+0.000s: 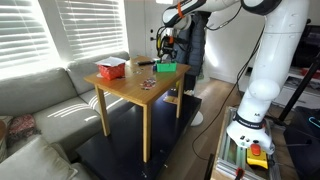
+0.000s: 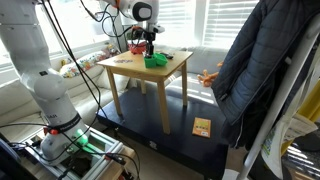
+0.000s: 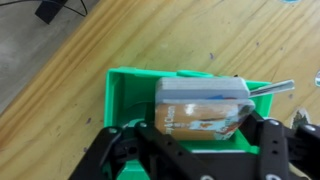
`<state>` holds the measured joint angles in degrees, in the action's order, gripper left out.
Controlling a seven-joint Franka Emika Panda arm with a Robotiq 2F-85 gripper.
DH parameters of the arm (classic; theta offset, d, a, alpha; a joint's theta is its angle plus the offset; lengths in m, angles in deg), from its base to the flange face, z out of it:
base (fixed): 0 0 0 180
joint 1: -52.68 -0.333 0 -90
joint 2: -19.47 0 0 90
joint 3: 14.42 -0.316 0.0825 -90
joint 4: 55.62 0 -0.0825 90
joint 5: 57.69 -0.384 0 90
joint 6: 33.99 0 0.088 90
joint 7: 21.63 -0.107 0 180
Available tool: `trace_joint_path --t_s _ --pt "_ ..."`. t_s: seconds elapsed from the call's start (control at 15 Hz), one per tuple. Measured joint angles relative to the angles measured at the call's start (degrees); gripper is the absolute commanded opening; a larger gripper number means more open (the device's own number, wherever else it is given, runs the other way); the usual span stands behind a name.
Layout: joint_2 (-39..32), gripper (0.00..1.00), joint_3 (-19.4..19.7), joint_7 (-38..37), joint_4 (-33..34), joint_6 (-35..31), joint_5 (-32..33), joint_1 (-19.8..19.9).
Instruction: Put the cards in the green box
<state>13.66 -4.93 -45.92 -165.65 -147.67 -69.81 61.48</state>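
My gripper holds the pack over the inside of the green box, so it needs to release the pack.
The green box (image 3: 125, 95) stands on the wooden table near its far edge and shows in both exterior views (image 1: 167, 68) (image 2: 156, 62). In the wrist view a pack of cards (image 3: 200, 103), grey on top with a brown and blue printed face, sits between my gripper's (image 3: 205, 128) black fingers, directly over the inside of the green box. The fingers press on both sides of the pack. In both exterior views the gripper (image 1: 165, 55) (image 2: 149, 48) hangs straight above the box. I cannot tell whether the pack touches the box floor.
A red box (image 1: 110, 69) with white contents stands on the same table (image 1: 135, 92). A small flat item (image 1: 148, 84) lies mid-table. A dark jacket (image 2: 250, 70) hangs close by. A card-like item (image 2: 202, 127) lies on the dark low platform under the table. A sofa (image 1: 40, 100) is beside the table.
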Motion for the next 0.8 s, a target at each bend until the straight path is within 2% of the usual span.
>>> trace_joint_path --t_s 0.07,0.13,0.2,0.27,0.33,0.8 --pt "-0.2 0.53 0.0 -0.3 0.0 -0.5 -0.1 0.0" --pt "-0.4 0.64 0.0 -0.6 0.0 -0.8 -0.1 0.0" --pt "-0.5 0.90 0.0 -0.9 0.0 -1.2 -0.2 0.0" --pt "-0.6 0.96 0.0 -1.0 0.0 -1.3 -0.2 0.0" --pt "-0.6 1.00 0.0 -1.1 0.0 -1.4 -0.2 0.0" --pt "0.4 1.00 -0.4 -1.0 0.4 -1.3 -0.2 -0.3"
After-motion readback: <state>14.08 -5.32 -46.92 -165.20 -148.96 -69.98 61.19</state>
